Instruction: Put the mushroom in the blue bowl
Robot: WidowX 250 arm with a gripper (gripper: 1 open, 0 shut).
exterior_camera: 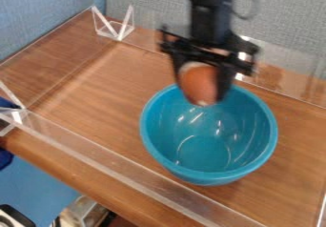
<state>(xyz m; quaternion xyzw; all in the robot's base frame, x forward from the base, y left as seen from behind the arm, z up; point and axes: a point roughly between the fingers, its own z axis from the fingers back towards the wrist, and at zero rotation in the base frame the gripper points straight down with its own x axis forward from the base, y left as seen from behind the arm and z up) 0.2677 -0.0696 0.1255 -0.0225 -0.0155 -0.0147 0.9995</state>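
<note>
The mushroom [200, 83] is still up near the blue bowl's far rim, so I need to lower it into the bowl before my gripper releases it.
The mushroom [200, 83], with its glossy orange-brown cap, hangs in the air over the far rim of the blue bowl [242, 159]. My gripper [204, 81] points straight down and is shut on the mushroom, its black fingers on either side of the cap. The stem is hidden. The large teal-blue bowl sits on the wooden table at the right and nothing lies inside it.
A clear acrylic wall [90, 150] runs along the table's front edge, and further clear panels [274, 64] stand at the back. A small clear acrylic stand [114, 23] sits at the back left corner. The wooden tabletop [76, 78] stretches to the left.
</note>
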